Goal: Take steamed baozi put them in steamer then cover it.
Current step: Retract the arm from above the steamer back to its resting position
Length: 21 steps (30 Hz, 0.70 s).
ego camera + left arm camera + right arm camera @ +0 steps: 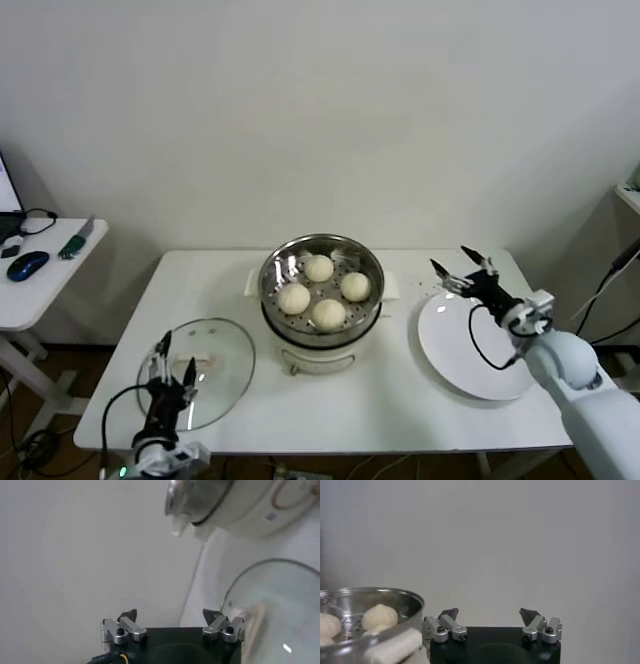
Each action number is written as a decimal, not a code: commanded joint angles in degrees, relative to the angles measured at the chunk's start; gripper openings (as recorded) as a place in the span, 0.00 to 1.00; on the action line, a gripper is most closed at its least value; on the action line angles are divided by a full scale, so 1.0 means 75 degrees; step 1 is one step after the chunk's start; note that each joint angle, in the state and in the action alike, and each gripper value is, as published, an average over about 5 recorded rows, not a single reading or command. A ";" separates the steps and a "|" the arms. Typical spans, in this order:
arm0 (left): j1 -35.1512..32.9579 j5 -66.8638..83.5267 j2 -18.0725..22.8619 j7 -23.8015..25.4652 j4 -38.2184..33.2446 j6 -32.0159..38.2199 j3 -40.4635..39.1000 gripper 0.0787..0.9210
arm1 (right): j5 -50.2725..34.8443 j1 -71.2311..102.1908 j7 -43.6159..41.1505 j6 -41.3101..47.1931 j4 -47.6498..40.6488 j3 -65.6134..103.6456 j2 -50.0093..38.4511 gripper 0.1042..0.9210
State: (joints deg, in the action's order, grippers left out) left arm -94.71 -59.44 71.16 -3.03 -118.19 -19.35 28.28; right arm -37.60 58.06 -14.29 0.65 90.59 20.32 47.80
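The glass disc of the lid is wider than my fingers open, so my left gripper needs to grab the lid by its narrow cream handle next.
The steamer stands mid-table, a shiny steel basket on a cream pot base, uncovered. Several cream-white baozi lie on its perforated floor. The cover, a clear glass lid with a cream handle, lies flat on the table to the steamer's left. My left gripper is open and empty at the lid's near-left rim. In the left wrist view the gripper has the lid beside it. My right gripper is open and empty over the far edge of the white plate. Its wrist view catches the steamer and a baozi.
A flat white plate with nothing on it lies right of the steamer. A small side table with a blue mouse stands at far left. The wall runs close behind the table. Cables hang at the right.
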 commanded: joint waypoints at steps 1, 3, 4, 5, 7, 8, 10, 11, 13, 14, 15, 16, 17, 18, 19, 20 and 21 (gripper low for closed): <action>0.0589 -0.1560 -0.0519 0.0115 0.1176 -0.0793 -0.0831 0.88 | 0.0715 0.2196 0.0085 -0.0036 0.0218 0.2013 0.1209 0.88; 0.0781 -0.1536 -0.0488 0.0037 0.1485 -0.0836 -0.0942 0.88 | 0.0773 0.2231 0.0077 -0.0063 0.0184 0.2031 0.1285 0.88; 0.0870 -0.1556 -0.0457 0.0002 0.1635 -0.0839 -0.0974 0.88 | 0.0797 0.2248 0.0073 -0.0075 0.0170 0.2036 0.1318 0.88; 0.0951 -0.1582 -0.0427 -0.0026 0.1778 -0.0823 -0.1000 0.88 | 0.0818 0.2262 0.0066 -0.0088 0.0159 0.2039 0.1347 0.88; 0.1084 -0.1599 -0.0388 -0.0044 0.2045 -0.0798 -0.1039 0.88 | 0.0857 0.2294 0.0048 -0.0115 0.0149 0.2041 0.1396 0.88; 0.1148 -0.1580 -0.0373 -0.0045 0.2157 -0.0800 -0.1054 0.88 | 0.0873 0.2311 0.0040 -0.0128 0.0150 0.2042 0.1416 0.88; 0.1289 -0.1534 -0.0336 -0.0084 0.2378 -0.0800 -0.1061 0.88 | 0.0898 0.2344 0.0024 -0.0154 0.0156 0.2044 0.1451 0.88; 0.1373 -0.1517 -0.0309 -0.0117 0.2472 -0.0796 -0.1050 0.88 | 0.0907 0.2361 0.0017 -0.0164 0.0158 0.2047 0.1464 0.88; 0.1558 -0.1518 -0.0255 -0.0190 0.2654 -0.0779 -0.1012 0.88 | 0.0929 0.2385 -0.0004 -0.0185 0.0159 0.2060 0.1488 0.88; 0.1651 -0.1523 -0.0232 -0.0216 0.2738 -0.0764 -0.0991 0.88 | 0.0939 0.2394 -0.0016 -0.0195 0.0159 0.2067 0.1498 0.88; 0.1739 -0.1528 -0.0218 -0.0238 0.2828 -0.0756 -0.0974 0.88 | 0.0943 0.2400 -0.0027 -0.0204 0.0158 0.2077 0.1508 0.88; 0.1829 -0.1529 -0.0210 -0.0266 0.2931 -0.0747 -0.0959 0.88 | 0.0946 0.2404 -0.0038 -0.0211 0.0161 0.2088 0.1521 0.88; 0.1917 -0.1526 -0.0203 -0.0301 0.3026 -0.0732 -0.0947 0.88 | 0.0949 0.2407 -0.0047 -0.0218 0.0164 0.2098 0.1532 0.88; 0.1989 -0.1518 -0.0199 -0.0343 0.3109 -0.0717 -0.0939 0.88 | 0.0959 0.2409 -0.0057 -0.0225 0.0167 0.2107 0.1543 0.88; 0.2074 -0.1511 -0.0190 -0.0393 0.3197 -0.0701 -0.0931 0.88 | 0.0970 0.2411 -0.0068 -0.0236 0.0170 0.2117 0.1557 0.88; 0.2142 -0.1502 -0.0179 -0.0440 0.3270 -0.0687 -0.0927 0.88 | 0.0981 0.2414 -0.0078 -0.0244 0.0172 0.2126 0.1571 0.88; 0.2202 -0.1496 -0.0166 -0.0480 0.3321 -0.0678 -0.0927 0.88 | 0.0992 0.2416 -0.0087 -0.0254 0.0172 0.2134 0.1584 0.88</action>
State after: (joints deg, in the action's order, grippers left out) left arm -84.78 -69.34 69.62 -4.50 -101.81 -24.06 22.22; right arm -31.38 73.74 -14.68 -0.84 91.55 34.07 57.89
